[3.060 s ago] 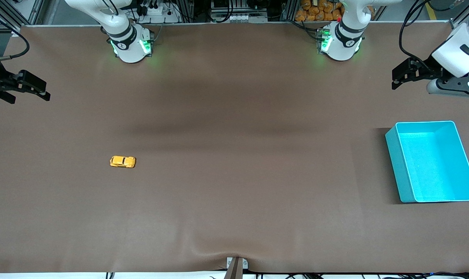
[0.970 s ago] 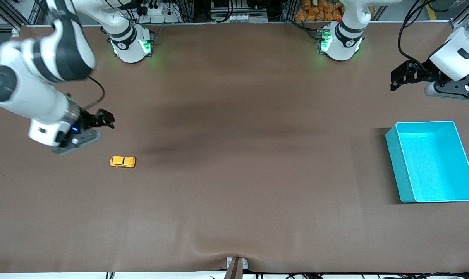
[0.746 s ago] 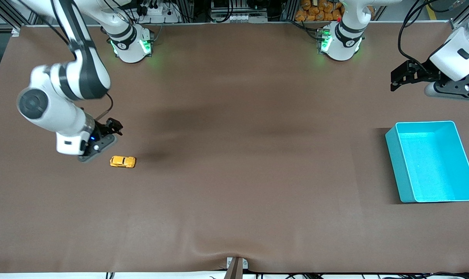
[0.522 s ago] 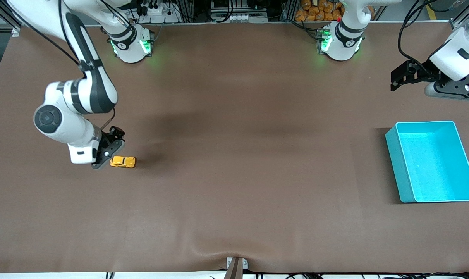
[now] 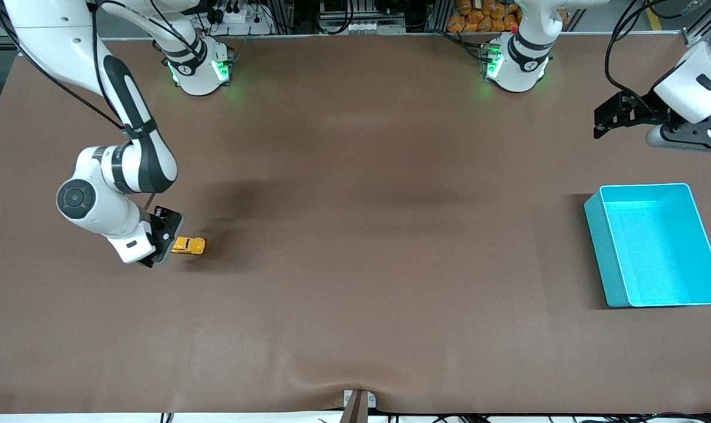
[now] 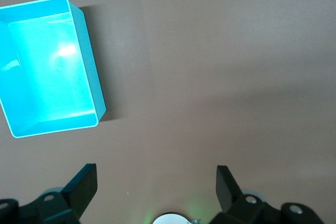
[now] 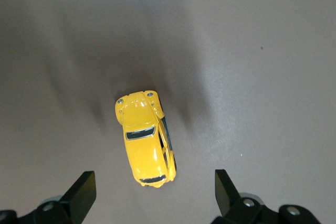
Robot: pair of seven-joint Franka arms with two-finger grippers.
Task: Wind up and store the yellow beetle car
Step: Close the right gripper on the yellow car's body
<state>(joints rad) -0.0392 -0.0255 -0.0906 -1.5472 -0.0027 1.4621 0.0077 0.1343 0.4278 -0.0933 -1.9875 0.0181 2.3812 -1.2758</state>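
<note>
I need to wind and store the yellow beetle car (image 7: 142,124), so next I need to pick it up with my right gripper by the sides of its rear cabin (image 7: 156,163).
The yellow beetle car (image 5: 189,245) stands on its wheels on the brown table, toward the right arm's end. My right gripper (image 5: 168,235) hangs low over one end of it and covers that end in the front view. In the right wrist view the car (image 7: 145,139) lies lengthwise, its near end level with the fingertips of the open right gripper (image 7: 153,188), and nothing touches it. The teal bin (image 5: 595,235) sits toward the left arm's end and holds nothing. My left gripper (image 5: 606,119) waits open over bare table near the bin (image 6: 90,72), with nothing between its fingers (image 6: 84,184).
The two arm bases (image 5: 199,70) (image 5: 515,66) stand along the table edge farthest from the front camera. A ripple in the table cover with a small clamp (image 5: 356,399) lies at the edge nearest that camera.
The right arm has swung in from the table's end and come down over the car, ending with its open jaws at the car's end. The car, bin and left arm stayed put.
</note>
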